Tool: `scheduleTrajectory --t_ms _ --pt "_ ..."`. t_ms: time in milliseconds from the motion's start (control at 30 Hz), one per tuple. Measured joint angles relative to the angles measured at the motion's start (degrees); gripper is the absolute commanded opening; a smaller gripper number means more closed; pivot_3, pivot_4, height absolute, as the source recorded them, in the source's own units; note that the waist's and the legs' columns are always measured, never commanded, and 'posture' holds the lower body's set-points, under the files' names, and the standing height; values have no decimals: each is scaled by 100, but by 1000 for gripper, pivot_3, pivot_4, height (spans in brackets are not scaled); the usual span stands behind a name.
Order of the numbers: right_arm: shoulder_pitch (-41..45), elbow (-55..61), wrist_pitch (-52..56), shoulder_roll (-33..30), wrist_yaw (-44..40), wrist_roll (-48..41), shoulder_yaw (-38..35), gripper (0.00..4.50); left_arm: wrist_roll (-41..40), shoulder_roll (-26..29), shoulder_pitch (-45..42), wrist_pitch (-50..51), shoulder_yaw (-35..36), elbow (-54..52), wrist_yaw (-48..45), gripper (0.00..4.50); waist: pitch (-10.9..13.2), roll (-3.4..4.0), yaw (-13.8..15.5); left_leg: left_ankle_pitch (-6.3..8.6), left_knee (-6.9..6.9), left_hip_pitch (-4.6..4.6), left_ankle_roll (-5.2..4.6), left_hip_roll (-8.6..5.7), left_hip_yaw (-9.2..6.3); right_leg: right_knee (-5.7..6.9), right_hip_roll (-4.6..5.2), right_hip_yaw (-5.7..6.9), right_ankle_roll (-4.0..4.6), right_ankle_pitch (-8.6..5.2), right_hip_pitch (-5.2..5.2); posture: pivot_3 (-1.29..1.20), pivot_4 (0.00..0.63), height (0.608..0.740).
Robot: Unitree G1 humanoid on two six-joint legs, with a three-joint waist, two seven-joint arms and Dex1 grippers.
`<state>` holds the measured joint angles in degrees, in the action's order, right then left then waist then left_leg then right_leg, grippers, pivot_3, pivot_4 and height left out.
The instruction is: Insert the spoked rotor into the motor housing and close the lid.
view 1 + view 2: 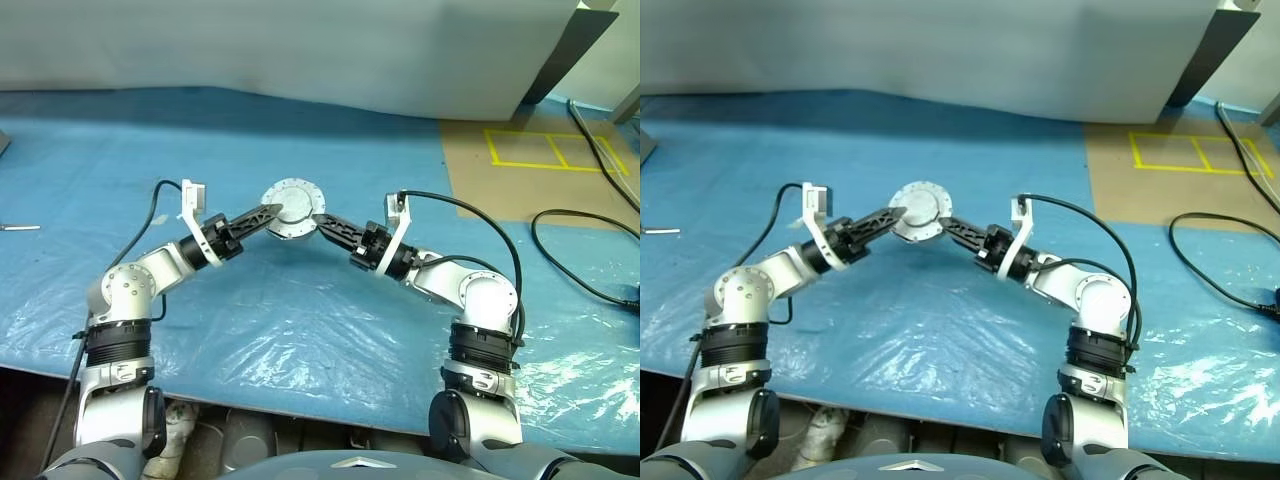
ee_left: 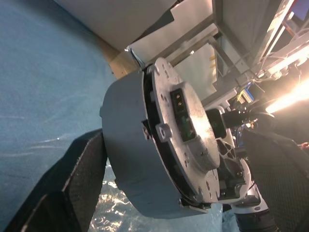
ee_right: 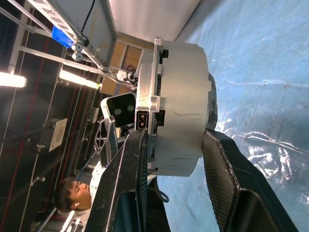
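Note:
I am not ready to close my left gripper yet, because the motor housing (image 1: 290, 208) is near but still short of my fingers, so I should move toward the housing first and then close on it.
The motor housing (image 1: 290, 208), a round grey drum, hangs in the air between my two grippers. The lid (image 2: 190, 150), a flat grey disc with edge lugs and a raised grey centre with a small black socket in its side, sits on one face of the drum. My right gripper (image 1: 322, 222) is shut on the motor housing, one finger (image 3: 130, 179) at the lid side and the other on the drum's far face. My left gripper (image 1: 268, 213) stands open around the housing from the other side; one finger (image 2: 77, 179) is close to the drum. The spoked rotor is hidden.
A crinkled blue tarp (image 1: 300, 330) covers the surface below. Brown floor with yellow tape lines (image 1: 550, 150) lies at the back right, with black cables (image 1: 580, 250) beside it. A white board (image 1: 300, 50) stands behind. A person (image 3: 67, 198) is in the right wrist view.

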<state>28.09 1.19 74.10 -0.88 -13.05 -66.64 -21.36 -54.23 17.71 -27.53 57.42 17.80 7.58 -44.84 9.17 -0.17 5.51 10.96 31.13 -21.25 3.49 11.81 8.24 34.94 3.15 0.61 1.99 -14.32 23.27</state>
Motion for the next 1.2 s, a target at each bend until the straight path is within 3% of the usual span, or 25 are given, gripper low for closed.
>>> scheduleTrajectory --t_ms 400,900,1200 --pt "0 -1 -213 -125 116 -65 -23 1308 3 -905 -155 -409 100 117 697 4476 1 -2 -2 0 22 -3 -1 -2 -11 22 0 -1 -3 2 -1 0 150 740" --pt "27 -145 -232 -171 159 -92 256 1308 -169 -467 329 -60 64 121 495 4476 1 -2 6 0 47 -2 -1 -4 -21 43 3 0 -3 2 -4 0 150 740" --pt "54 -265 -264 -261 128 -91 423 1308 -145 -925 73 -300 -72 496 442 4476 2 -3 4 0 75 -5 -1 -2 -28 66 3 0 -3 2 -5 0 150 740"
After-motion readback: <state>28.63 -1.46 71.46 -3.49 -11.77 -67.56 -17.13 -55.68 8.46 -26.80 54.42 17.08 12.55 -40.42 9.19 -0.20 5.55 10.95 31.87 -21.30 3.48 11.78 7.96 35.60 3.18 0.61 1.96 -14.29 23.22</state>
